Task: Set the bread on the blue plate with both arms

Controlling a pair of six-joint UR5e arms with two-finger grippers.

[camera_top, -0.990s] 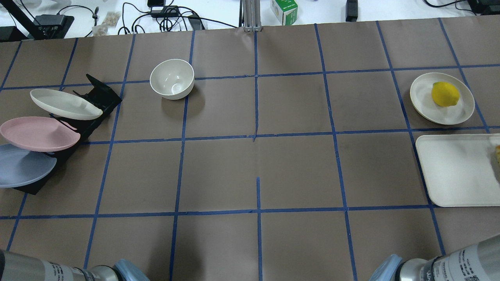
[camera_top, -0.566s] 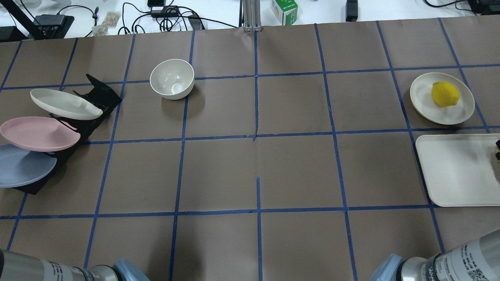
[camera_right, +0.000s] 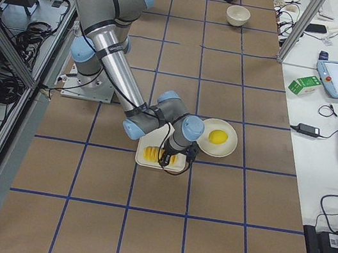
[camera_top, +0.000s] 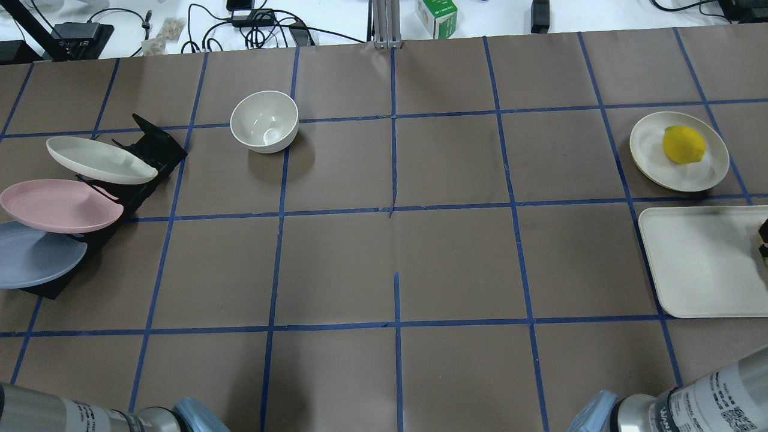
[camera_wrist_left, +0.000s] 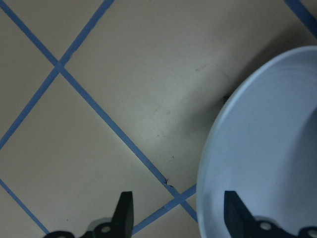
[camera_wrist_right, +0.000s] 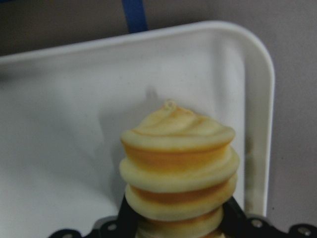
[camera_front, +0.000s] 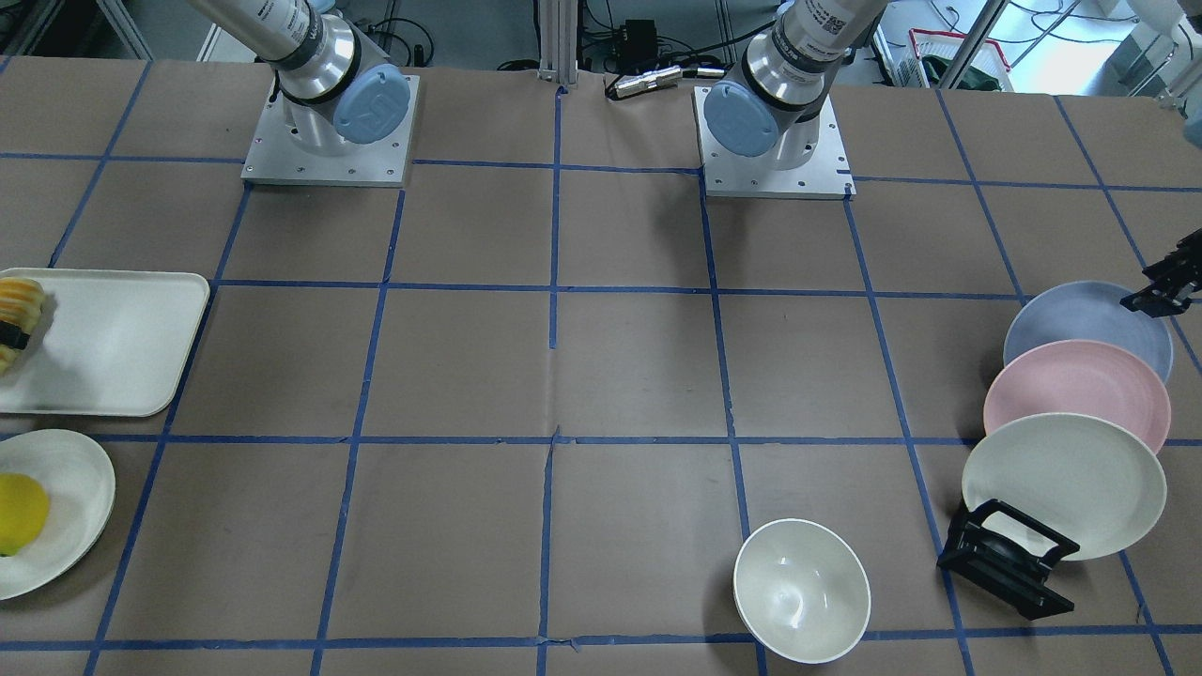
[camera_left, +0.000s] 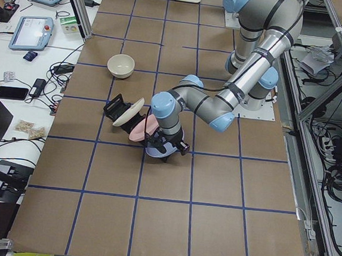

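Observation:
The blue plate is far wider than my open fingers, so my left gripper will grab it by its thin rim (camera_wrist_left: 202, 188) next.
The bread (camera_front: 21, 293) lies on the white tray (camera_front: 122, 347) at the table's right end; it also shows in the right wrist view (camera_wrist_right: 178, 163). My right gripper (camera_wrist_right: 178, 218) is down over the bread, jaws open with one finger on each side of the loaf. The blue plate (camera_front: 1080, 324) leans in a black rack (camera_front: 1005, 559) at the left end, nearest the robot. My left gripper (camera_wrist_left: 177, 198) is open and straddles the blue plate's (camera_wrist_left: 267, 148) rim, one finger over the plate and one over the table.
A pink plate (camera_front: 1080, 394) and a cream plate (camera_front: 1061, 483) lean in the same rack behind the blue one. A white bowl (camera_front: 801, 590) stands at the far side. A yellow lemon (camera_front: 19, 514) sits on a small cream plate beside the tray.
At the overhead view's right edge, the black right gripper has come into sight over the bread on the tray. The plates, bowl and lemon have not moved.

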